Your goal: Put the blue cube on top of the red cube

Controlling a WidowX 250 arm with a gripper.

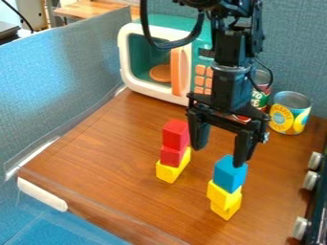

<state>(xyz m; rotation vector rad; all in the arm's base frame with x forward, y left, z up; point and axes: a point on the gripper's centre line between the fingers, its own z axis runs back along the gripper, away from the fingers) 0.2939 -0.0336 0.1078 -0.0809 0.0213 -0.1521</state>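
Observation:
The robot will next grab the opposite sides of the blue cube (228, 176) with its gripper, so it can set the cube on top of the red cube.
My gripper (218, 156) hangs right of centre with its two fingers spread apart and nothing held between them. The blue cube (228, 176) sits on top of a stack of yellow blocks (223, 195); the tip of the right finger overlaps its upper edge in the view, and whether they touch I cannot tell. To the left stands another stack, with a red cube (175, 135) uppermost, a second red block (172, 156) under it and a yellow block (171, 171) at the bottom.
Behind the stacks is a toy microwave (150, 62) with an orange handle. A yellow-labelled can (290, 113) and another can (261, 91) stand at the back right. Stove knobs (310, 181) line the right edge of the wooden surface (102, 158).

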